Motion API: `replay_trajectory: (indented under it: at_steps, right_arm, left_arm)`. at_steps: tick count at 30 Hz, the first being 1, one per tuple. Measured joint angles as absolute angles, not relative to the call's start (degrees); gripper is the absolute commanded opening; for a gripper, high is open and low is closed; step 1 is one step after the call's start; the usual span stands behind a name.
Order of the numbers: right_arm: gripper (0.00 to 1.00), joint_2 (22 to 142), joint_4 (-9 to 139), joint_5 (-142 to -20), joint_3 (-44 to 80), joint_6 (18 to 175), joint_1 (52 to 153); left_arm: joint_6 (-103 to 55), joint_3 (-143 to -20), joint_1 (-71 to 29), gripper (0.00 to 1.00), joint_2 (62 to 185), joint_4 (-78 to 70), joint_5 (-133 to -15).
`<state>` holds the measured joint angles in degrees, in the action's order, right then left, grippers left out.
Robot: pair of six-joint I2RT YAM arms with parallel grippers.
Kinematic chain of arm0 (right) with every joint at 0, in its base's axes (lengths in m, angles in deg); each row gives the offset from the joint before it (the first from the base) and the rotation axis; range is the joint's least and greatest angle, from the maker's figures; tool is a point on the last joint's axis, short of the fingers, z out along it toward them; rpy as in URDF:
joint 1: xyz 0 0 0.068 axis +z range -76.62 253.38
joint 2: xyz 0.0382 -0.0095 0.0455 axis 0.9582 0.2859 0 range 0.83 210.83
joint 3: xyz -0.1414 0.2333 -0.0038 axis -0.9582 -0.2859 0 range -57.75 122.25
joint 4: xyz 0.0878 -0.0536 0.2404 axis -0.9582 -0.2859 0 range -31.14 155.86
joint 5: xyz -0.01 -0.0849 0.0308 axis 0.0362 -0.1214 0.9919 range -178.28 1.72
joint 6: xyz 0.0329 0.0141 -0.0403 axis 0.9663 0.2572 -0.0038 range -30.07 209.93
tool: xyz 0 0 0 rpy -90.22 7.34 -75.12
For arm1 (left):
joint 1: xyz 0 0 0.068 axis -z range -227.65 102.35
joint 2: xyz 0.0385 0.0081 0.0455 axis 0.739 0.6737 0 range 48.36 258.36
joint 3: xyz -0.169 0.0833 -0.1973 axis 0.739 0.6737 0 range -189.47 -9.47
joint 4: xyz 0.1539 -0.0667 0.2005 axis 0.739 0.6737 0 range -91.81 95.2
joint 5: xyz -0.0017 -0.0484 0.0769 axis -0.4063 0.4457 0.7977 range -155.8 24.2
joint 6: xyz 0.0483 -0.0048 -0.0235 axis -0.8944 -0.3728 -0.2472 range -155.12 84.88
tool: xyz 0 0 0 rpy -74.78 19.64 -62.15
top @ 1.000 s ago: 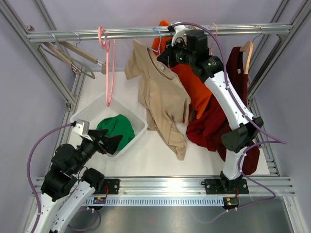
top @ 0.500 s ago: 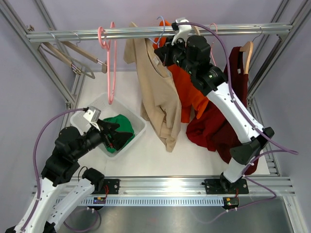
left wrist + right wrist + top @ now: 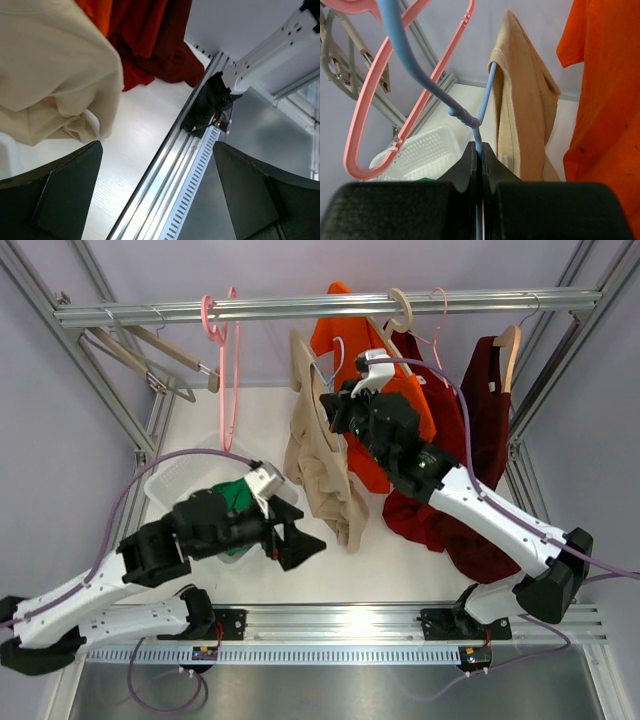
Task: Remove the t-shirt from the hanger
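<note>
The left gripper will next take hold of the tan t-shirt's [image 3: 318, 460] lower hem [image 3: 346, 530], so that the shirt stays back when the right gripper pulls the blue hanger out of it.
A tan t-shirt [image 3: 318, 460] hangs on a thin blue hanger [image 3: 420, 75], below the rail and in front of it. My right gripper [image 3: 479, 150] is shut on the hanger's blue wire just under the twisted neck. In the top view the right gripper [image 3: 338, 408] sits at the shirt's collar. My left gripper [image 3: 300, 540] stands open, low and just left of the shirt's hem. In the left wrist view the t-shirt's [image 3: 50, 75] bunched lower edge hangs at upper left, beyond the left gripper [image 3: 157, 150], which holds nothing.
A white basket [image 3: 170, 480] at left holds a green garment [image 3: 235, 500]. An orange shirt [image 3: 345, 330] and dark red garments [image 3: 470, 410] hang behind and right of the tan one. Pink hangers [image 3: 225, 370] and wooden hangers [image 3: 150, 350] hang at left. The front aluminium rail [image 3: 170, 180] runs below the left gripper.
The right gripper has brought the hanger and tan shirt down from the rail and nearer. The left arm has swung right from the basket to the shirt's hem, jaws widening.
</note>
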<state>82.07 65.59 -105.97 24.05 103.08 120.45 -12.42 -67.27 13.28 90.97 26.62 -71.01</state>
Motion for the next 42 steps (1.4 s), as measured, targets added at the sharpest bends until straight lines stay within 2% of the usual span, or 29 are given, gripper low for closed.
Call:
replay_trajectory:
  at_steps: [3, 12, 14, 15, 16, 17, 18, 28, 38, 42]
  right_arm:
    - [0.0, 80.3, 65.7, -109.6, 23.5, 103.6, 122.7]
    - [0.0, 72.6, 66.9, -113.1, 23.2, 104.8, 127.3]
    - [0.0, 71.5, 66.5, -113.1, 23.0, 105.0, 127.8]
    - [0.0, 71.1, 66.4, -113.1, 22.8, 105.2, 128.1]
    - [0.0, 70.7, 66.2, -113.1, 22.5, 105.3, 128.2]
    - [0.0, 70.4, 66.2, -113.1, 22.3, 105.4, 128.3]
    - [0.0, 70.1, 66.1, -113.1, 22.0, 105.4, 128.4]
    - [0.0, 68.7, 66.0, -112.5, 21.6, 105.9, 127.9]
    - [0.0, 74.2, 63.8, -107.1, 28.5, 110.7, 121.9]
    - [0.0, 74.3, 59.5, -104.0, 30.4, 111.3, 121.6]
  left_arm:
    - [-12.7, -67.7, 21.8, 0.97, 95.9, 25.7, -62.0]
    - [-14.5, -72.1, 30.3, 0.84, 111.8, 22.9, -43.8]
    - [-14.7, -72.1, 30.6, 0.64, 112.6, 22.2, -41.7]
    - [-15.1, -72.1, 30.6, 0.48, 112.9, 21.6, -40.6]
    - [-14.8, -72.1, 30.6, 0.32, 113.1, 21.0, -39.8]
    - [-15.1, -72.3, 30.6, 0.06, 113.4, 20.6, -38.9]
    - [-15.3, -72.4, 30.7, 0.0, 113.6, 20.2, -38.2]
    - [-17.0, -68.5, 38.2, 0.0, 112.7, 15.9, -36.1]
    - [-11.1, -60.4, 48.2, 0.0, 116.1, 11.5, -35.7]
    - [-9.2, -58.6, 49.1, 0.0, 117.6, 9.9, -35.8]
